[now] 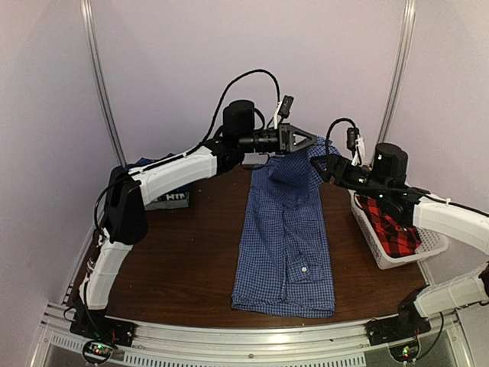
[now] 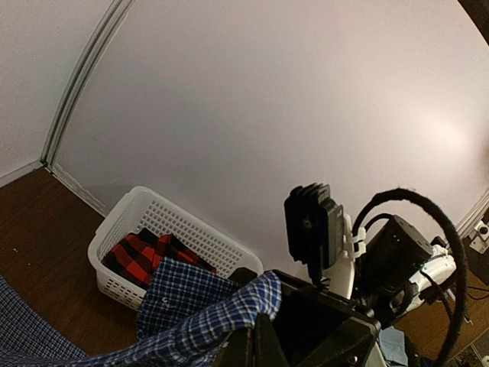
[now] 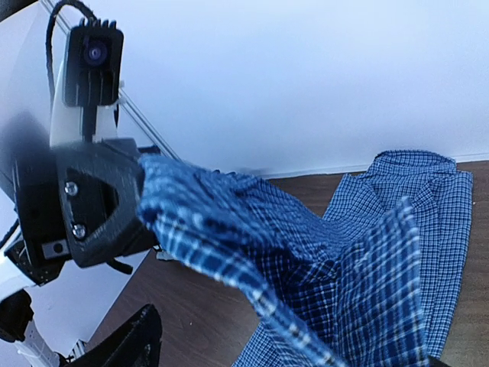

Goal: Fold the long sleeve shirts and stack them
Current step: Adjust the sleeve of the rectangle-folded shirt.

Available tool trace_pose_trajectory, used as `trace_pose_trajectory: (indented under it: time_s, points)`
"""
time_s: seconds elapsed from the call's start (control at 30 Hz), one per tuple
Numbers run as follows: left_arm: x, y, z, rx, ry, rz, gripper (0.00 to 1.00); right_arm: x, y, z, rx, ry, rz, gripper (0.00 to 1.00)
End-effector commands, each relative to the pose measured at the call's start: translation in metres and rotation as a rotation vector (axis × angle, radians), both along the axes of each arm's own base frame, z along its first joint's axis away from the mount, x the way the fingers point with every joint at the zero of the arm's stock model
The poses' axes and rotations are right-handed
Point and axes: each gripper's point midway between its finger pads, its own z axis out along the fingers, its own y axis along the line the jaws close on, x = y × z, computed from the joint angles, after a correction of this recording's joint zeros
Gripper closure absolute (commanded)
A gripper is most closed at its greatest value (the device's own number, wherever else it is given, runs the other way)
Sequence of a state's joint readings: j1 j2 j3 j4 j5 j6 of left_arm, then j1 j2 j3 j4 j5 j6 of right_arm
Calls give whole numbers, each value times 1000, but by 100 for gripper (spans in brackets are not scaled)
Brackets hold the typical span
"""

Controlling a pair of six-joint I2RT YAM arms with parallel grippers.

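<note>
I will grab the raised sleeve with my right gripper by the sleeve's end that is free of my left gripper, to fold it lengthwise along the shirt.
A blue-and-white fine-check long sleeve shirt lies lengthwise down the middle of the table, with a white button showing near its front end. One sleeve is lifted off the table, with my left gripper shut on that raised cloth at the fingers. My right gripper hovers just right of the lifted end. Its jaws stand wide apart, and the raised fold hangs between them, touching neither finger. A red-and-black plaid shirt lies in the basket.
The white slatted basket stands at the table's right edge, also seen in the left wrist view. A dark folded cloth with a white label lies at the back left, partly under my left arm. The back wall is close behind both grippers.
</note>
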State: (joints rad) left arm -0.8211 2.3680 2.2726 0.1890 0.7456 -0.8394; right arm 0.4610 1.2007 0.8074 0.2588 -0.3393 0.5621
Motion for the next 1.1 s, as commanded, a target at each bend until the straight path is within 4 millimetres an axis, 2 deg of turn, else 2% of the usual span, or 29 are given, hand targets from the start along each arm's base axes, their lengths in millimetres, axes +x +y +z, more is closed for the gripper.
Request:
trace_pose_trajectory:
  time_s: [0.0, 0.13, 0.3, 0.5, 0.67, 0.77, 0.83, 0.9, 1.0, 1.07]
  points:
    - [-6, -1, 13, -27, -39, -18, 100, 11, -6, 28, -42, -88, -37, 21]
    - [-3, -1, 9, -16, -28, -13, 100, 12, -5, 33, -92, -116, -28, 35]
    - [-3, -2, 7, -11, -22, -16, 100, 14, -3, 26, -180, -119, -6, 52]
    - [-3, -3, 1, 5, -6, -23, 100, 17, -2, 21, -238, -135, 1, 66]
    - [-2, -4, -4, 19, 5, -24, 100, 23, -1, 21, -260, -137, -5, 82]
    - [0, -3, -9, 30, 15, -21, 100, 29, -1, 17, -286, -120, -12, 81]
    - [1, -4, -12, 38, 21, -22, 100, 32, 3, 14, -313, -114, 13, 70]
    - [0, -4, -14, 40, 25, -28, 100, 35, 3, 14, -326, -116, 6, 64]
    - [1, -4, -14, 39, 26, -32, 100, 37, 2, 17, -330, -135, -1, 64]
    - [1, -5, -15, 39, 27, -37, 100, 38, 2, 19, -328, -144, -3, 71]
